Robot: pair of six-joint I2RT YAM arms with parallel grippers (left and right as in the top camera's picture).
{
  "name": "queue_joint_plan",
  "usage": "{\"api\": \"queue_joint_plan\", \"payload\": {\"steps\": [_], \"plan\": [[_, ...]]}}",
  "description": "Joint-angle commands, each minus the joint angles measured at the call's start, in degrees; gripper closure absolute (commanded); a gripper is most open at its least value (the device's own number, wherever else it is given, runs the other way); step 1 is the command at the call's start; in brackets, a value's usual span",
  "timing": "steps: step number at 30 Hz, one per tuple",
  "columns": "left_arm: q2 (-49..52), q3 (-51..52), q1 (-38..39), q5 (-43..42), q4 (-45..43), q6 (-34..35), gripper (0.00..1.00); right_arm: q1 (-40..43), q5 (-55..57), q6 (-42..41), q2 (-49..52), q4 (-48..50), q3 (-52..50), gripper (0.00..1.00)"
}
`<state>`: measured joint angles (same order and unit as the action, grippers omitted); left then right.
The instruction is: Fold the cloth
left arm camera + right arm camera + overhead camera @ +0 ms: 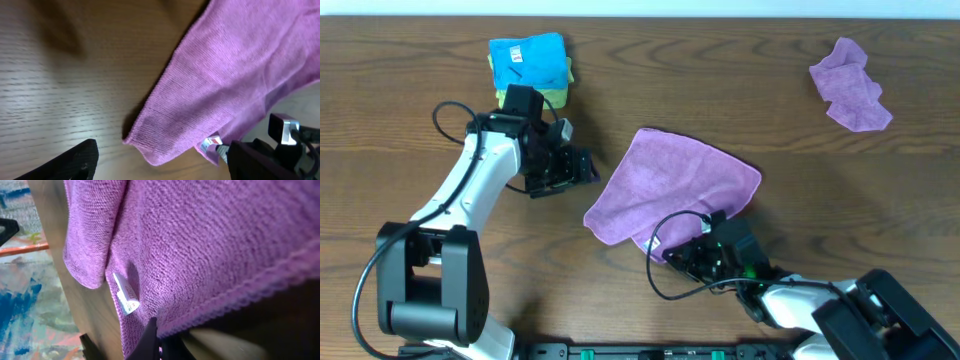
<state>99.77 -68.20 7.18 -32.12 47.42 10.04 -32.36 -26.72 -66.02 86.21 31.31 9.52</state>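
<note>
The cloth's free near corner (597, 228) (141, 145), across from my right gripper's corner, is the part my left gripper should grab next, to spread and fold the cloth evenly.
The lilac-purple cloth (670, 185) lies spread and rumpled on the table's middle, and its white tag (125, 297) shows at the near edge. My right gripper (688, 255) is at the cloth's near corner, shut on its hemmed edge (155, 340). My left gripper (586, 170) is just left of the cloth's left edge, open and empty. In the left wrist view the cloth (235, 65) fills the upper right, and one dark finger (70, 160) hovers over bare wood.
A second, crumpled purple cloth (850, 85) lies at the far right. Folded blue (527, 55) and yellow-green (558, 95) cloths are stacked at the far left, just behind the left arm. The table's front edge runs close to the right gripper.
</note>
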Motion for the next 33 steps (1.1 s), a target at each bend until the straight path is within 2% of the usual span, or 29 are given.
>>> {"api": "queue_joint_plan", "payload": {"steps": [1,7,13,27,33], "plan": [[0.3,1.5,-0.2,-3.5,-0.1,-1.5,0.17,2.1,4.7,2.7,-1.3,-5.7,-3.1,0.99],[0.3,4.5,-0.2,-5.7,-1.0,-1.5,0.17,5.1,5.6,4.4,-10.4,-13.2,-3.1,0.99],[0.3,9.3,0.0,-10.2,-5.7,-0.4,0.17,6.6,5.9,5.5,-16.8,-19.1,-3.1,0.99],[0.3,21.0,0.0,-19.0,-19.9,8.2,0.18,6.6,5.7,5.4,-17.5,-19.5,-2.7,0.99],[0.3,22.6,0.7,-20.5,-23.7,10.0,0.27,6.6,5.4,5.4,-17.5,-19.5,-2.4,0.99]]}}
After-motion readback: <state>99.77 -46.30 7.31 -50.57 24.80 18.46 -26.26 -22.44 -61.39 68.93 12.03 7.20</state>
